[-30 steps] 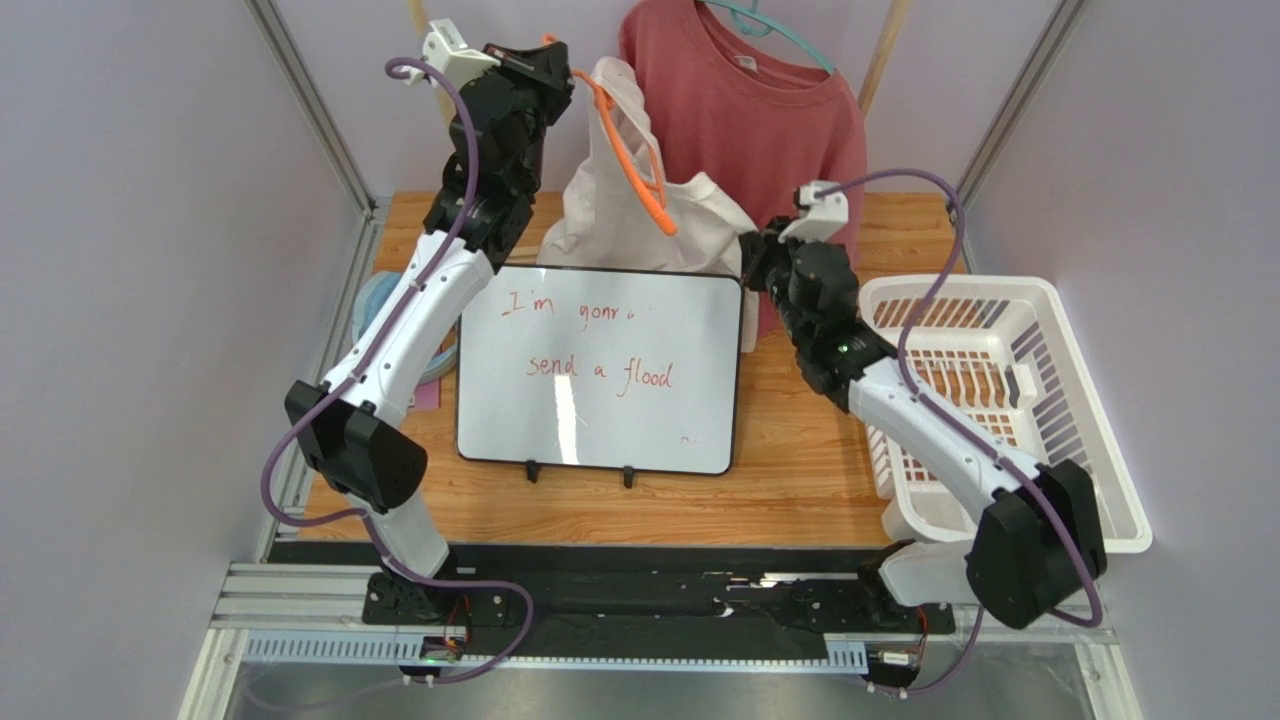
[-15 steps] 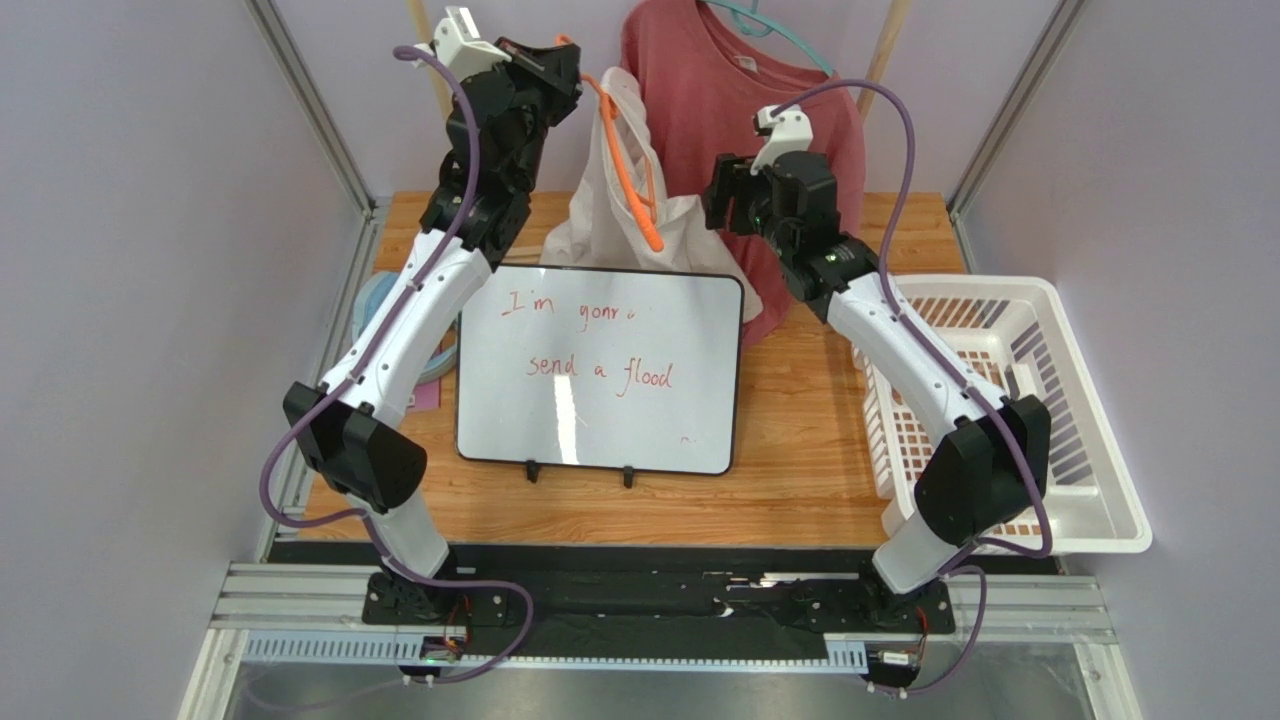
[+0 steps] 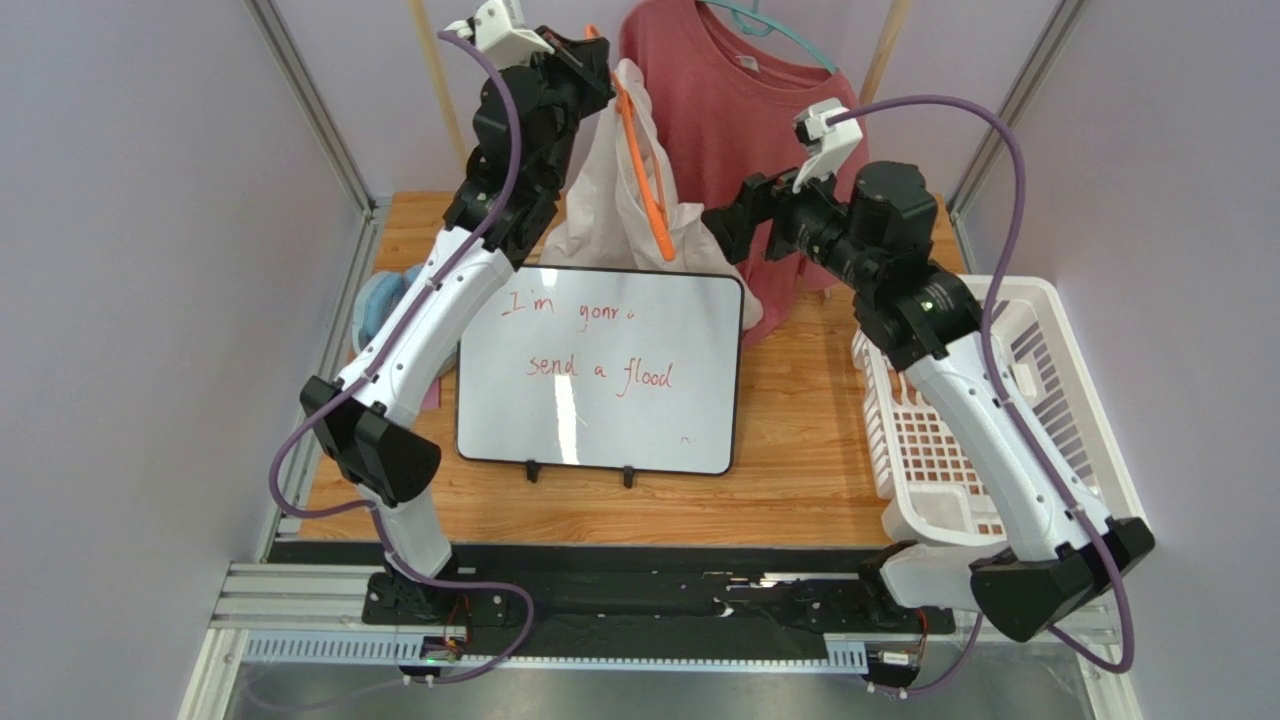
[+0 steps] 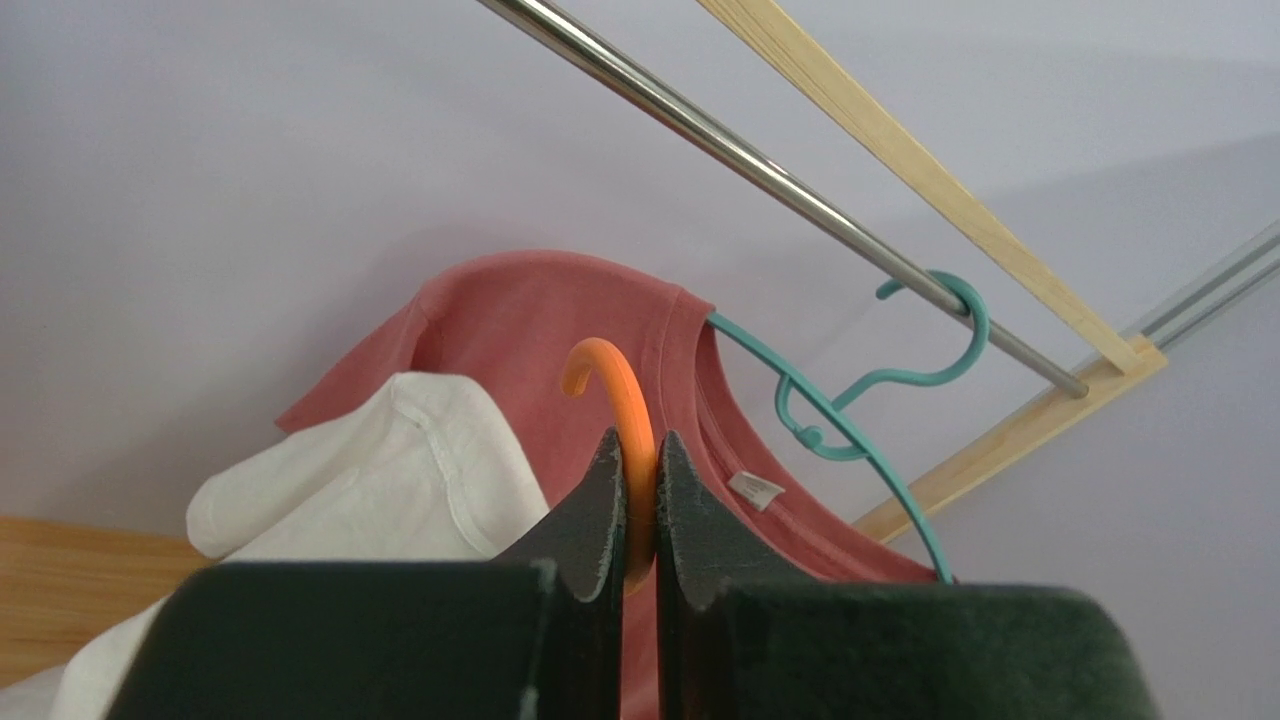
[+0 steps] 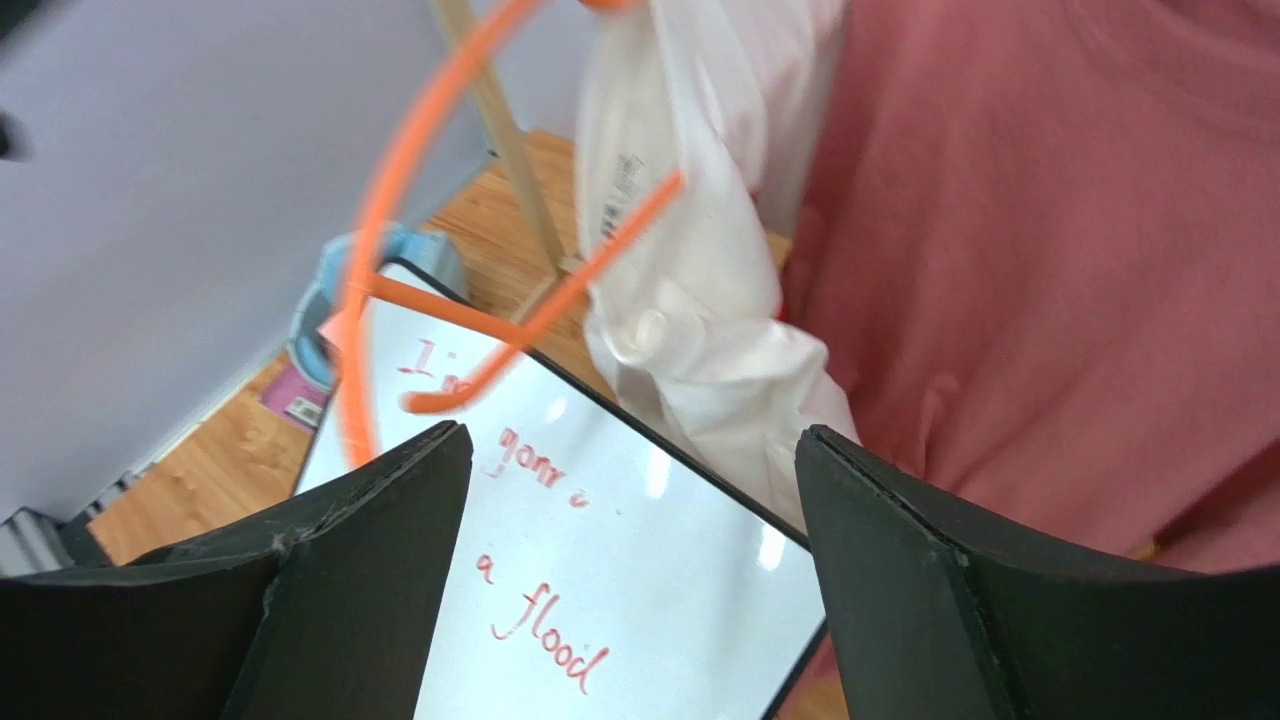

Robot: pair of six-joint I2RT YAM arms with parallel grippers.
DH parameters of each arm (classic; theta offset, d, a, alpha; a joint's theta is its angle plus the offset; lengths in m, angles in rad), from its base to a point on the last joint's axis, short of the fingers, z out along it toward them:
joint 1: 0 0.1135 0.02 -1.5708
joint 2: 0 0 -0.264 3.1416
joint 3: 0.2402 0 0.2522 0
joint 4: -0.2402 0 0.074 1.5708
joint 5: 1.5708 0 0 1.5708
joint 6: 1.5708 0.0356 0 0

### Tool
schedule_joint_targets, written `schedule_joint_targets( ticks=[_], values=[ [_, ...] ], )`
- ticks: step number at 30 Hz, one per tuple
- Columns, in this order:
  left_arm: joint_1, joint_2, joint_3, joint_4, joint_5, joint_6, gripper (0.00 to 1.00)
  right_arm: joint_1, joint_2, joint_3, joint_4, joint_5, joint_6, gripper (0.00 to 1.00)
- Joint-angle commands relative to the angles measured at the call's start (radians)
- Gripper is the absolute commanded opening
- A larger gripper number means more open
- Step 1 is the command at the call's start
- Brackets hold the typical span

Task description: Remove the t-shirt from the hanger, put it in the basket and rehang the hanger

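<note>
My right gripper grabs the orange hanger's bare end [image 3: 660, 233] [image 5: 356, 392] next, since this leaves the hook and shirt side free to remove the t-shirt.
A white t-shirt [image 3: 597, 210] hangs half off an orange hanger [image 3: 646, 173] above the back of the table. My left gripper [image 4: 639, 465] is shut on the orange hanger [image 4: 613, 383] just below its hook and holds it up high. The white t-shirt [image 4: 391, 465] droops below and to the right of the jaws. My right gripper [image 3: 721, 225] hovers open just right of the shirt, with nothing between its fingers. In the right wrist view the gripper [image 5: 631, 450] faces the white t-shirt [image 5: 691, 270] and the bare loop of the hanger [image 5: 391, 210].
A red t-shirt [image 3: 751, 120] hangs on a teal hanger [image 4: 887, 383] from the metal rail [image 4: 781, 180] behind. A whiteboard [image 3: 601, 368] with red writing stands mid-table. A white basket [image 3: 1052, 323] sits at the right, a blue object [image 3: 376, 308] at the left.
My right gripper has opened and risen from the shirt's lower right corner. The left gripper has lifted the hanger slightly higher and to the right.
</note>
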State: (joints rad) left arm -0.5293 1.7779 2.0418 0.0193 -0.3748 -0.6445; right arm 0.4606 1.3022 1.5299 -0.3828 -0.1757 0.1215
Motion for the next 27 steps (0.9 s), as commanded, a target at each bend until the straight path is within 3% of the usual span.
schedule_joint_targets(
  ticks=[1,7,13,22,25,27],
  values=[
    [-0.061,-0.006,0.058,0.096,-0.065,0.178,0.0,0.049,-0.029,0.076,-0.025,-0.122,-0.075,0.85],
    [-0.097,0.005,0.078,0.1,-0.081,0.244,0.0,0.136,0.031,0.142,-0.059,-0.177,-0.154,0.86],
    [-0.124,-0.005,0.075,0.103,-0.084,0.267,0.0,0.191,0.106,0.179,-0.077,-0.064,-0.2,0.85],
    [-0.155,-0.021,0.032,0.14,-0.082,0.24,0.0,0.223,0.144,0.138,-0.03,0.174,-0.312,0.72],
    [-0.166,-0.023,0.015,0.151,-0.087,0.229,0.0,0.228,0.147,0.108,0.039,0.283,-0.33,0.64],
    [-0.172,-0.025,0.006,0.162,-0.087,0.223,0.0,0.231,0.152,0.093,0.077,0.343,-0.336,0.5]
  ],
)
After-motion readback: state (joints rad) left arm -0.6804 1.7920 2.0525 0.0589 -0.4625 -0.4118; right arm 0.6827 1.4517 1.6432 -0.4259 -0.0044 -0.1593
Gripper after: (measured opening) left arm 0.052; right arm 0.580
